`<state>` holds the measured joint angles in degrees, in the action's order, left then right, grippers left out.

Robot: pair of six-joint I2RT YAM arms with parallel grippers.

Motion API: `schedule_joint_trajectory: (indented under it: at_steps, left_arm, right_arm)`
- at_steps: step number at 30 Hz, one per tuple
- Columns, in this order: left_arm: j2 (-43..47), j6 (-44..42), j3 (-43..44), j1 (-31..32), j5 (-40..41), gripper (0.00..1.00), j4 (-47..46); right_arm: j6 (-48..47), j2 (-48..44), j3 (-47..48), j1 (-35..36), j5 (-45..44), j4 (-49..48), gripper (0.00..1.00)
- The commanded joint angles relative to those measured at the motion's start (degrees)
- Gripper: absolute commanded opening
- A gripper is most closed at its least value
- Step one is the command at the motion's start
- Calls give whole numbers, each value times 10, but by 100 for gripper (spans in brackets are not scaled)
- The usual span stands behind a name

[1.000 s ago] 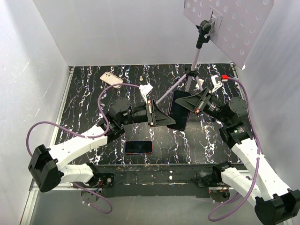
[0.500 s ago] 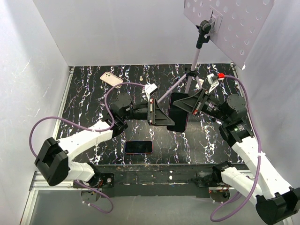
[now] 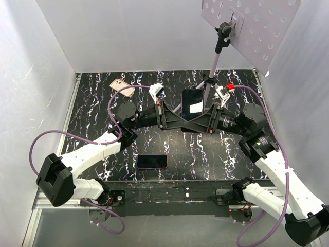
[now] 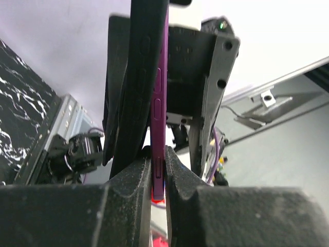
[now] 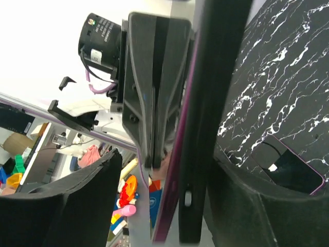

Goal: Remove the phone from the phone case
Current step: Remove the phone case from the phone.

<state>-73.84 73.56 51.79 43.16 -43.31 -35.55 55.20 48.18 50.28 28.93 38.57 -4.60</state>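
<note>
The black phone case (image 5: 213, 103) should be gripped next by my right gripper at its near end (image 5: 193, 213), so the purple phone can come free.
A purple phone (image 3: 192, 104) stands upright above the middle of the table, screen toward the top camera, between both grippers. My left gripper (image 4: 158, 168) is shut on the phone's purple edge (image 4: 160, 98). The black phone case (image 4: 134, 77) bows away from the phone on its left side. My right gripper (image 5: 169, 164) is open, its fingers (image 5: 77, 206) spread wide around the purple phone (image 5: 177, 170) and the black case (image 5: 213, 103). The case lies against the right finger, and a gap separates the phone from the left finger. From above, the left gripper (image 3: 172, 121) and the right gripper (image 3: 204, 123) meet under the phone.
A dark phone with a red rim (image 3: 152, 161) lies flat near the front edge. A pale pink phone (image 3: 122, 86) lies at the back left. A tripod pole (image 3: 214, 64) carrying a perforated board (image 3: 252, 20) stands just behind the grippers. White walls enclose the marbled table (image 3: 92, 128).
The right gripper has opened from a near-shut grip. Both arms have swung the phone up and back, so its screen now faces the top camera. The left jaws have closed tighter.
</note>
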Motion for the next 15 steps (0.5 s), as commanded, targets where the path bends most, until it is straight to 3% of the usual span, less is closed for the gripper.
schedule_joint_trajectory:
  at_steps: [1, 6, 10, 15]
  left_arm:
    - [53, 29, -8, -14, 78, 0, -42]
    - [84, 39, -20, -27, 102, 0, -8]
    - [105, 89, -39, -34, 147, 0, 1]
    - [109, 148, -56, -34, 168, 0, -28]
  right_arm:
    - [-26, -27, 18, 3, 31, 26, 75]
    - [-34, -70, -4, 3, 18, 23, 79]
    - [-26, -113, -48, 3, -54, 2, 79]
    - [-26, -78, -32, 3, -61, 4, 50]
